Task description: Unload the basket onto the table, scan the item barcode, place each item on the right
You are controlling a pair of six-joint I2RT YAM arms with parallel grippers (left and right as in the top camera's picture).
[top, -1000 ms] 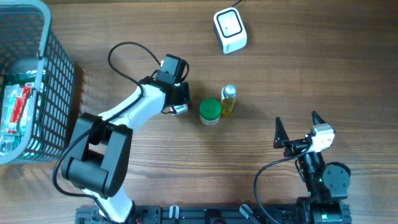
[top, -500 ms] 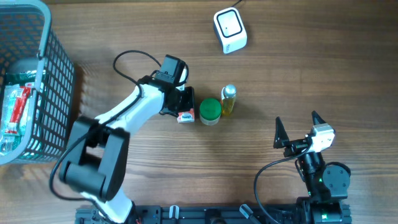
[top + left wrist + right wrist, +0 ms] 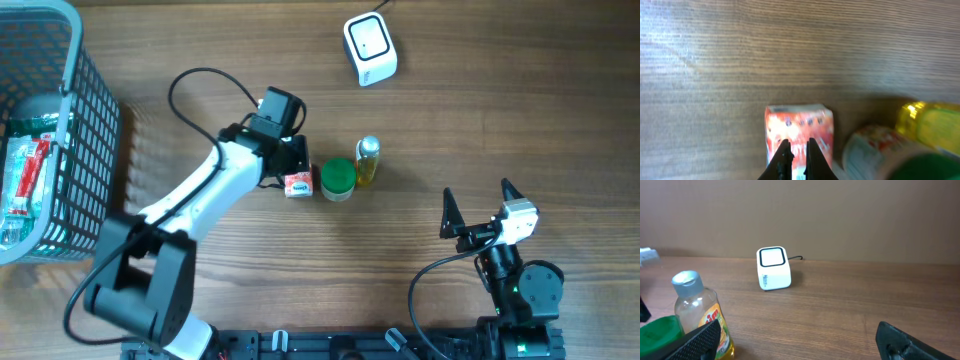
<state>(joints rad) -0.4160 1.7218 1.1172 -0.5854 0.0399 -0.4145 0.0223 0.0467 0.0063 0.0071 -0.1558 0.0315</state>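
Note:
The carton [image 3: 298, 185] [image 3: 799, 122] would stay on the tabletop if I lifted my left gripper now, because its shut fingers are empty.
A small red and white carton [image 3: 298, 185] lies on the wooden table, close beside a green-lidded jar [image 3: 338, 178]. My left gripper [image 3: 295, 166] hangs right over the carton's far edge, shut, with nothing between its fingers. From the left wrist, the closed fingertips [image 3: 785, 151] overlap the carton [image 3: 799, 122]; whether they touch it I cannot tell. The white scanner [image 3: 370, 48] stands at the back of the table and also shows from the right wrist as the scanner [image 3: 773, 268]. My right gripper [image 3: 477, 192] is open and empty near the front right.
A yellow bottle [image 3: 368, 162] with a clear cap stands against the jar's right side; the bottle [image 3: 697, 312] is also near my right gripper's [image 3: 800, 342] left finger. A teal wire basket [image 3: 95, 130] with packaged goods fills the left edge.
The carton has shifted slightly right and toward me, toward the jar. The left arm's elbow swung left. The right arm stayed still.

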